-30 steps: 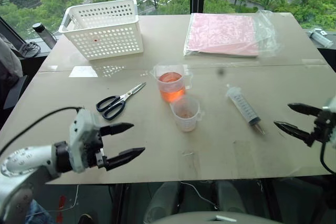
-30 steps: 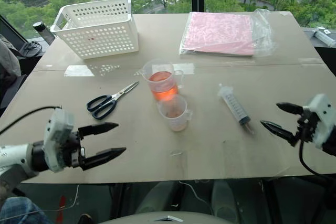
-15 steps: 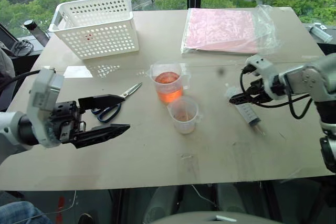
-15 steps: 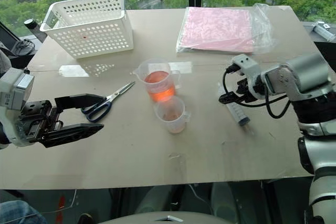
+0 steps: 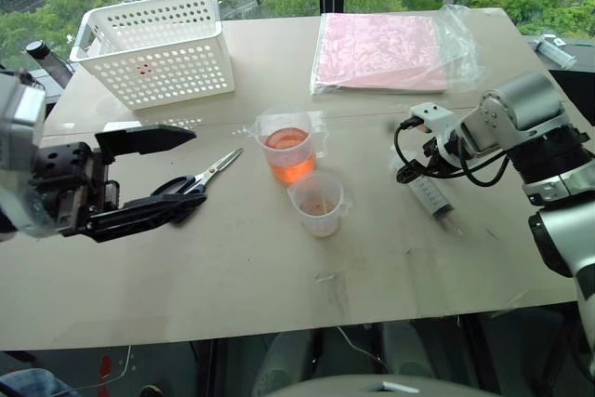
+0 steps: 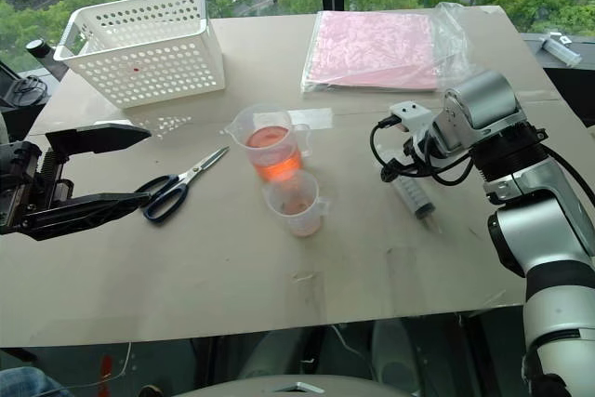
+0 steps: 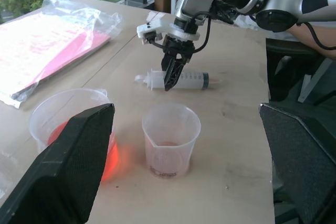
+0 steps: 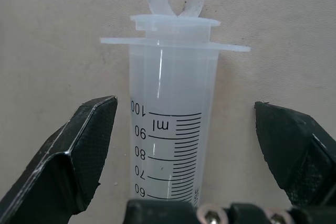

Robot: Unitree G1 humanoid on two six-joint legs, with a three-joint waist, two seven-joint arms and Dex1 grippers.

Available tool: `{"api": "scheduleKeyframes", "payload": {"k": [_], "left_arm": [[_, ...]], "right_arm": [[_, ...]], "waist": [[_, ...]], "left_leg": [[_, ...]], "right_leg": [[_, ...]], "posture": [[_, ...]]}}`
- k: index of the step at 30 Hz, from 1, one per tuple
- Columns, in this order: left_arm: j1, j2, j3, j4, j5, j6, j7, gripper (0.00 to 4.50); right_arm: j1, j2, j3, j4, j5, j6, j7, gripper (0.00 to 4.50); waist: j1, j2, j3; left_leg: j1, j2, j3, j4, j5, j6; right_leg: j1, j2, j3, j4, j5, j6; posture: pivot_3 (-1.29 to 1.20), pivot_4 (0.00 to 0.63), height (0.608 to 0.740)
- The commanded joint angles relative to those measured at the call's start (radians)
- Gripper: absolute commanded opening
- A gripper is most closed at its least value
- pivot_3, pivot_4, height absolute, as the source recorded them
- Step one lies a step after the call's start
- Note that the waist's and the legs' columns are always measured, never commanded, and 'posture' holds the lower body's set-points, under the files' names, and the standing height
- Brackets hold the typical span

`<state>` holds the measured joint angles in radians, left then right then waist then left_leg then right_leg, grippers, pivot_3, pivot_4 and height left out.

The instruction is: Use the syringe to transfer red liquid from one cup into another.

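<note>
My right gripper's fingers stand beside the syringe barrel (image 8: 169,140), below its edge (image 8: 176,44), where closing would catch the syringe, so it is now time to close on it.
The syringe (image 5: 429,194) lies flat on the table (image 5: 279,276), right of the cups, its plunger pushed in. My right gripper (image 5: 403,171) points down over its plunger end, open. The fingers (image 8: 89,140) stand either side of the barrel (image 8: 170,129), apart from it. The larger handled cup (image 5: 286,141) holds the red liquid (image 5: 289,161). Just in front of it stands the smaller cup (image 5: 318,204) with a faint reddish trace at its bottom. My left gripper (image 5: 191,169) hangs open and empty above the table's left side, pointing towards the cups.
Black-handled scissors (image 5: 191,185) lie under the left gripper. A white perforated basket (image 5: 153,44) stands at the back left. A pink sheet in a clear bag (image 5: 381,39) lies at the back right. A dark bottle (image 5: 42,51) sits beyond the left edge.
My right gripper swung in from the table's right edge and tipped down over the syringe's plunger end. The left gripper rose. The camera also shifted.
</note>
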<state>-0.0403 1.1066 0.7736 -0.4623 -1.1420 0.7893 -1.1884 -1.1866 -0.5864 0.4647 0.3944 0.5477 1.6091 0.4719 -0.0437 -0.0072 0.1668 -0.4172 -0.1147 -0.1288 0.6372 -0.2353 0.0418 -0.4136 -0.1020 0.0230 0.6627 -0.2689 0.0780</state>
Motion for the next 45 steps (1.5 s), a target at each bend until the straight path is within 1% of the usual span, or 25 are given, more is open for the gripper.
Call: {"api": "scheduleKeyframes", "payload": {"k": [1,5,6,7,8,9,11,12,14,17,18,20,22,24,26,27,31,33,34,36,39,42,45], "left_arm": [[-0.019,0.007,-0.013,-0.014,-0.010,-0.014,-0.015,4.48],[-0.051,0.008,-0.057,-0.005,-0.002,-0.024,-0.019,4.48],[-0.058,0.009,-0.070,-0.002,0.006,-0.027,-0.020,4.50],[-0.065,0.008,-0.082,0.001,0.013,-0.031,-0.020,4.50],[-0.070,0.007,-0.092,0.003,0.017,-0.034,-0.019,4.50],[-0.074,0.006,-0.099,0.004,0.022,-0.037,-0.019,4.50],[-0.081,0.001,-0.117,0.001,0.027,-0.038,-0.014,4.50],[-0.082,-0.001,-0.123,-0.001,0.030,-0.039,-0.013,4.50],[-0.087,-0.005,-0.130,0.000,0.028,-0.038,-0.006,4.50],[-0.127,-0.042,-0.147,0.003,-0.021,-0.024,0.073,4.50],[-0.145,-0.070,-0.160,0.000,-0.053,-0.017,0.121,4.50],[-0.192,-0.130,-0.183,0.013,-0.121,-0.004,0.228,4.50],[-0.266,-0.170,-0.209,0.062,-0.134,0.006,0.347,4.50],[-0.338,-0.170,-0.233,0.127,-0.135,0.029,0.410,4.50],[-0.415,-0.148,-0.279,0.200,-0.082,0.042,0.440,4.50],[-0.445,-0.143,-0.296,0.230,-0.055,0.038,0.439,4.50],[-0.659,-0.107,-0.412,0.436,0.082,-0.013,0.316,4.50],[-0.822,-0.118,-0.484,0.581,0.159,-0.043,0.256,4.50],[-0.882,-0.125,-0.513,0.636,0.196,-0.058,0.230,4.50],[-0.977,-0.142,-0.555,0.722,0.262,-0.088,0.189,4.50],[-1.129,-0.176,-0.590,0.843,0.330,-0.098,0.159,4.50],[-1.191,-0.192,-0.588,0.896,0.362,-0.091,0.124,4.50],[-1.183,-0.190,-0.594,0.896,0.398,-0.102,0.077,4.50]], "right_arm": [[-0.005,0.013,0.019,-0.009,-0.013,0.005,-0.006,4.50],[0.010,0.025,0.043,-0.053,0.001,0.005,-0.027,4.50],[0.012,0.027,0.047,-0.064,0.006,0.005,-0.031,3.99],[0.014,0.029,0.048,-0.073,0.007,0.005,-0.039,3.69],[0.017,0.032,0.047,-0.081,0.008,0.005,-0.048,3.14],[0.021,0.032,0.046,-0.089,0.012,0.005,-0.055,2.74],[0.036,0.028,0.042,-0.113,0.020,0.005,-0.071,1.73],[0.042,0.026,0.040,-0.121,0.024,0.005,-0.077,1.48],[0.050,0.025,0.024,-0.130,0.035,0.005,-0.090,1.48],[0.021,0.029,-0.059,-0.121,0.070,0.005,-0.087,1.48],[0.002,0.044,-0.136,-0.133,0.065,0.004,-0.074,1.48],[-0.009,0.042,-0.250,-0.196,0.060,-0.112,-0.051,1.48],[-0.014,0.053,-0.351,-0.237,0.063,-0.177,-0.057,1.48],[0.002,0.098,-0.453,-0.285,0.087,-0.251,-0.058,1.48],[0.018,0.144,-0.513,-0.341,0.086,-0.328,-0.074,1.48],[0.021,0.162,-0.523,-0.358,0.080,-0.348,-0.078,1.48],[0.020,0.270,-0.515,-0.416,0.028,-0.625,-0.051,1.48],[0.001,0.340,-0.506,-0.382,-0.007,-0.804,-0.020,1.48],[-0.006,0.367,-0.504,-0.363,-0.019,-0.861,-0.010,1.48],[-0.015,0.411,-0.491,-0.328,-0.050,-0.961,0.002,1.48],[-0.005,0.490,-0.416,-0.274,-0.137,-1.140,0.022,1.48],[0.016,0.534,-0.381,-0.236,-0.182,-1.210,0.028,1.48],[0.032,0.578,-0.339,-0.186,-0.236,-1.290,0.027,1.48]], "waist": [[-0.001,0.000,0.000],[-0.001,0.000,0.000],[-0.001,-0.001,-0.001],[-0.001,0.000,-0.001],[-0.002,0.000,-0.001],[-0.002,0.000,-0.001],[-0.005,-0.001,-0.001],[-0.006,-0.001,-0.001],[-0.006,-0.001,-0.001],[-0.006,-0.001,-0.001],[-0.006,-0.001,-0.001],[-0.002,0.001,0.000],[0.003,0.001,0.000],[0.003,-0.001,-0.001],[0.002,-0.002,-0.002],[-0.001,-0.002,-0.002],[-0.005,-0.002,-0.001],[-0.004,-0.002,-0.001],[-0.004,-0.003,-0.001],[-0.006,-0.003,-0.001],[-0.016,-0.003,-0.001],[-0.031,-0.003,-0.001],[-0.047,-0.003,-0.001]], "left_leg": [[0.000,0.000,0.000,0.000,0.000,0.000],[0.001,0.000,0.001,0.001,0.000,0.000],[0.001,0.000,0.001,0.001,0.000,0.000],[0.001,0.000,0.001,0.001,0.000,0.000],[0.001,0.000,0.001,0.001,0.000,0.000],[0.001,0.000,0.001,0.001,0.000,0.000],[0.001,0.000,0.001,0.001,0.000,0.000],[0.001,0.000,0.001,0.001,0.000,0.000],[0.001,0.000,0.001,0.001,0.000,0.000],[0.001,0.000,0.001,0.001,0.000,0.000],[0.001,0.000,0.001,0.001,0.000,0.000],[0.001,0.000,0.002,0.001,0.000,0.000],[0.001,0.000,0.001,0.002,0.000,0.000],[0.000,0.000,0.000,0.004,0.000,0.000],[0.000,0.000,-0.001,0.005,0.000,0.000],[0.000,0.000,0.000,0.006,0.000,0.000],[0.001,-0.001,0.002,0.011,0.000,0.000],[0.001,-0.001,0.004,0.013,0.000,-0.001],[0.001,-0.001,0.003,0.013,0.001,-0.001],[0.001,-0.001,0.003,0.015,0.001,-0.002],[0.002,-0.002,0.003,0.014,0.001,-0.002],[0.001,-0.002,0.001,0.015,0.001,-0.002],[0.001,-0.002,0.000,0.014,0.002,-0.002]], "right_leg": [[0.000,0.000,0.000,0.000,0.000,0.000],[0.000,0.000,0.000,0.001,0.000,0.000],[0.000,0.000,0.000,0.001,0.000,0.000],[0.000,0.001,0.000,0.001,0.000,0.000],[0.000,0.001,0.000,0.001,0.000,0.000],[0.000,0.001,0.000,0.002,0.000,0.000],[0.000,0.001,0.000,0.002,0.000,0.000],[0.000,0.001,0.000,0.002,0.000,0.000],[0.000,0.001,0.000,0.002,0.000,0.000],[0.000,0.001,0.000,0.002,0.000,0.000],[0.000,0.001,0.000,0.002,0.000,0.000],[0.000,0.001,0.000,0.002,0.000,0.000],[0.000,0.001,0.000,0.003,0.000,0.000],[0.000,0.001,-0.002,0.004,0.000,0.001],[0.000,0.001,-0.003,0.006,0.000,0.001],[0.000,0.001,-0.003,0.007,0.000,0.001],[-0.001,0.002,0.000,0.013,0.000,0.001],[-0.002,0.005,0.001,0.017,0.000,0.001],[-0.002,0.006,0.001,0.017,0.000,0.001],[-0.001,0.007,0.001,0.019,0.001,0.001],[-0.002,0.007,0.001,0.018,0.001,0.001],[-0.002,0.007,0.000,0.018,0.001,0.001],[-0.002,0.007,0.000,0.018,0.001,0.001]], "posture": [[0.00,0.150,0.740],[0.00,0.150,0.740],[0.00,0.150,0.740],[0.00,0.150,0.740],[0.00,0.150,0.740],[0.00,0.150,0.740],[0.00,0.150,0.740],[0.00,0.150,0.740],[0.00,0.150,0.740],[0.00,0.150,0.740],[0.00,0.150,0.740],[0.00,0.150,0.740],[0.00,0.150,0.740],[0.00,0.150,0.740],[0.00,0.150,0.740],[0.00,0.150,0.740],[0.00,0.150,0.740],[0.00,0.150,0.740],[0.00,0.150,0.740],[0.00,0.150,0.740],[0.00,0.150,0.740],[0.00,0.150,0.740],[0.00,0.150,0.740]]}}
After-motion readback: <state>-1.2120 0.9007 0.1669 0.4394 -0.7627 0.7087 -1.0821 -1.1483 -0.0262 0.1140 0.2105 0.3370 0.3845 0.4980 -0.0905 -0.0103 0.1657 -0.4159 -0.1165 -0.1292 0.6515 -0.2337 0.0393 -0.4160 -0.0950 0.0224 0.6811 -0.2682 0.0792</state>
